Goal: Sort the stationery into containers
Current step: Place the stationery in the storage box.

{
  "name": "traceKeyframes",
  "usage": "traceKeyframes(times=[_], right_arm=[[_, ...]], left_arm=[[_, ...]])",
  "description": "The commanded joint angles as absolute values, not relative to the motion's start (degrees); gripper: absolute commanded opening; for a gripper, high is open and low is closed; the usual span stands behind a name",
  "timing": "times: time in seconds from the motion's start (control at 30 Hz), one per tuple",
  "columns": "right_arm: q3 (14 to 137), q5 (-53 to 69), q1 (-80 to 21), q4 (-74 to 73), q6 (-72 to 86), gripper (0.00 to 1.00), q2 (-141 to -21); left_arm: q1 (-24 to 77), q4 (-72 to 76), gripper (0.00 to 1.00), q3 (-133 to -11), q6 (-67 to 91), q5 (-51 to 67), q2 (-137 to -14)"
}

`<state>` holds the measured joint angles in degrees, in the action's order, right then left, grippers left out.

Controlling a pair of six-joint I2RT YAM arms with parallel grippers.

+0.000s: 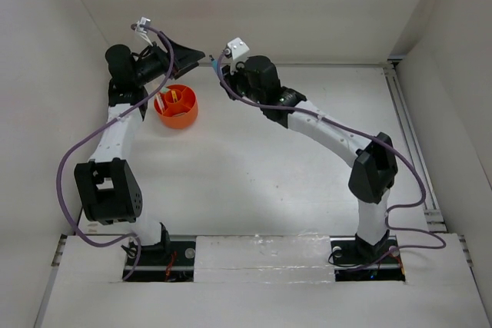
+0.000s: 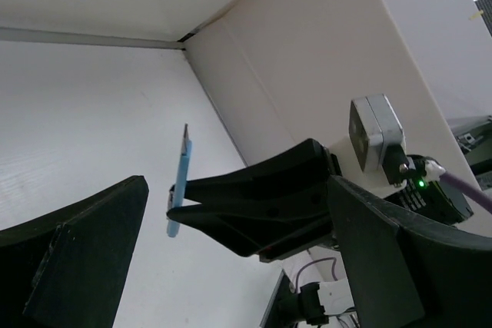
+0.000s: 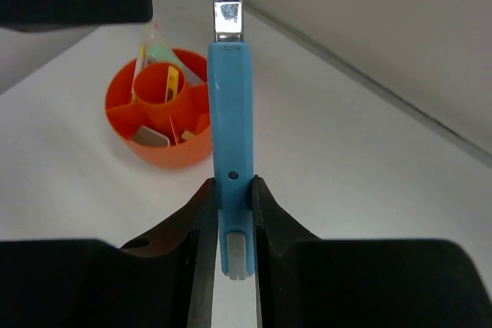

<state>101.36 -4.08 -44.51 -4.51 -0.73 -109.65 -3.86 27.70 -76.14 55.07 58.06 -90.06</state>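
The thin blue utility knife needs its blue end free to enter the orange tub (image 1: 188, 115). My left gripper will reach the utility knife and grab its metal-tipped end (image 1: 212, 57).
My right gripper (image 3: 231, 190) is shut on a light blue cutter-like pen (image 3: 231, 144) with a metal tip, held upright above the table. It also shows in the top view (image 1: 217, 67) and the left wrist view (image 2: 180, 182). My left gripper (image 1: 194, 56) is open, and its fingers (image 2: 77, 259) stand wide apart on either side of the right gripper's tips without touching the blue piece. The orange tub (image 1: 188, 115) sits below the left arm. In the right wrist view the tub (image 3: 165, 157) holds a yellow pen (image 3: 141, 63), a pale green one (image 3: 163, 53) and a white eraser (image 3: 150, 137).
The back wall (image 1: 307, 5) (image 1: 38, 74) of the white enclosure stands close to both grippers. A purple cable (image 1: 84, 144) hangs along the left arm. A rail (image 1: 407, 136) runs along the table's right side.
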Motion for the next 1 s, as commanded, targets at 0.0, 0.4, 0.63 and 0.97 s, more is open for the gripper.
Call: traceKeyframes(times=[0.0, 0.4, 0.63, 0.97], right_arm=[[108.35, -1.05, -43.77, -3.52, -2.91, 0.0, -112.58], [113.37, 4.48, -43.86, -4.83, 1.05, 0.0, -114.17], [113.91, 7.9, -45.52, -4.83, 1.67, 0.0, -113.12], [117.68, 8.61, -47.37, -4.31, 2.72, 0.0, -114.34]], left_arm=[[-4.13, 37.96, 0.99, -75.5, 58.44, 61.17, -89.3], [-4.13, 50.27, 0.95, -69.35, 61.0, 59.94, -91.49], [-4.13, 50.8, 0.86, -68.3, 59.85, 58.8, -92.02], [-4.13, 50.19, 0.26, -68.82, 59.24, 58.8, -93.69]])
